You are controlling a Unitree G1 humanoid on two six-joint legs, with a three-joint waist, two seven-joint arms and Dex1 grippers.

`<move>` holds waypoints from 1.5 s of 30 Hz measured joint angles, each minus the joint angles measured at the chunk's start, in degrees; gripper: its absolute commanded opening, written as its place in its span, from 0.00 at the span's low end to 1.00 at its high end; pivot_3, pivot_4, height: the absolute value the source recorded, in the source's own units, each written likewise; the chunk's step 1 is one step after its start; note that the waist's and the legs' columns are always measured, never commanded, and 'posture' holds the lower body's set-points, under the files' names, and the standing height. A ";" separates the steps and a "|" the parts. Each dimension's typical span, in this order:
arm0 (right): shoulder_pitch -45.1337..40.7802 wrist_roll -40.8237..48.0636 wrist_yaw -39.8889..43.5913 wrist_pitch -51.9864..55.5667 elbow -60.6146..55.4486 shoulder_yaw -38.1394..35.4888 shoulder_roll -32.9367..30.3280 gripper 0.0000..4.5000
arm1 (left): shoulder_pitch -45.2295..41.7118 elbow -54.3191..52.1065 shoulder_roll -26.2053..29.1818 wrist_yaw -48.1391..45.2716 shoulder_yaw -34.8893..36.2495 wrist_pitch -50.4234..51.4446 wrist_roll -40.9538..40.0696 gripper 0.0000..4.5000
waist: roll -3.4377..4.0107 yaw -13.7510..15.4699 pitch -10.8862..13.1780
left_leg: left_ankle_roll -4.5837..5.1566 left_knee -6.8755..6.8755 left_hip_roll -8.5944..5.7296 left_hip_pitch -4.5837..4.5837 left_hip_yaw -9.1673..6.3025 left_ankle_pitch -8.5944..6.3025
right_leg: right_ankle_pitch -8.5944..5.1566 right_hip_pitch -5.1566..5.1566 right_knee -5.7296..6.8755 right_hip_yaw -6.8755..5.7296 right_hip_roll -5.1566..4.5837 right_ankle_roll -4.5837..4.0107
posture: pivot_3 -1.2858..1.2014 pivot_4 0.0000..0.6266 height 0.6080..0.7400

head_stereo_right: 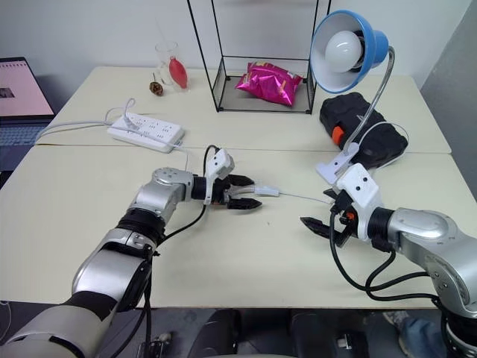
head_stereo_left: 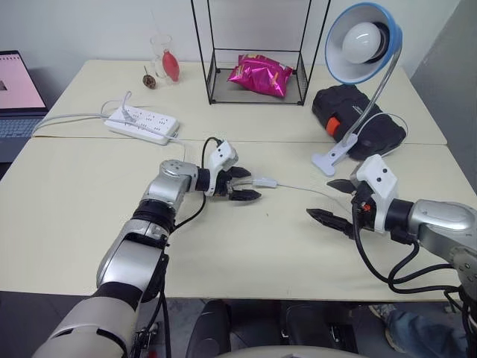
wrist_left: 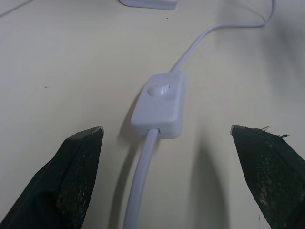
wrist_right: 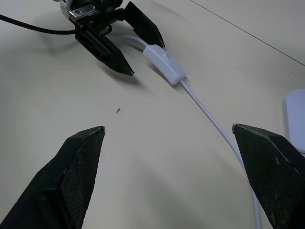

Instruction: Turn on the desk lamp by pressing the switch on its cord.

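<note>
I need to grab the switch by its two long, flat sides next with my left gripper, because a raised round button (wrist_left: pixel 158 89) is on the switch's top side.
The desk lamp (head_stereo_left: pixel 363 41) stands at the back right, blue shade facing me, bulb unlit, its white clamp base (head_stereo_left: pixel 332 159) resting on the table. Its thin white cord (head_stereo_left: pixel 302 191) runs left across the table to the small white switch (head_stereo_left: pixel 264 181). My left gripper (head_stereo_left: pixel 253 184) is open and low over the table, its black fingers either side of the cord just short of the switch (wrist_left: pixel 159 102). My right gripper (head_stereo_left: pixel 320 198) is open and empty, to the right of the switch (wrist_right: pixel 165 64) and pointing towards it.
A white power strip (head_stereo_left: pixel 141 123) lies at the back left with its cable. Behind stand a black wire rack (head_stereo_left: pixel 257 89) holding a pink snack bag (head_stereo_left: pixel 261 73), a black case (head_stereo_left: pixel 358 112) by the lamp, a glass (head_stereo_left: pixel 162 52) and a laptop (head_stereo_left: pixel 15 93).
</note>
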 measured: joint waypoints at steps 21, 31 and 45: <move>2.74 5.35 -2.17 1.35 -2.36 -2.41 -0.15 1.00 | -2.60 6.45 -3.82 -0.98 4.76 0.24 1.20 0.40 | 0.00 -0.01 0.00 | 0.00 0.01 0.00 0.01 -0.01 0.00 | 0.00 0.01 0.02 0.00 0.00 0.02 | 0.52 0.24 1.00; 2.76 5.32 -2.23 -0.36 -2.25 -2.36 -0.66 1.00 | -0.22 2.96 -3.99 -2.01 4.50 -1.95 2.73 0.25 | 0.00 -0.02 0.00 | 0.00 0.00 0.01 0.02 -0.01 0.00 | 0.01 0.01 0.02 0.00 0.00 0.00 | 0.52 0.24 1.00; 8.59 5.35 -1.75 -7.82 -2.39 -1.65 2.98 1.00 | 11.26 -22.95 1.04 3.23 6.50 -8.09 2.68 0.25 | 0.00 0.05 0.00 | 0.00 0.01 0.05 0.03 -0.03 0.00 | 0.02 0.03 0.02 0.01 -0.01 -0.03 | 0.52 0.24 1.00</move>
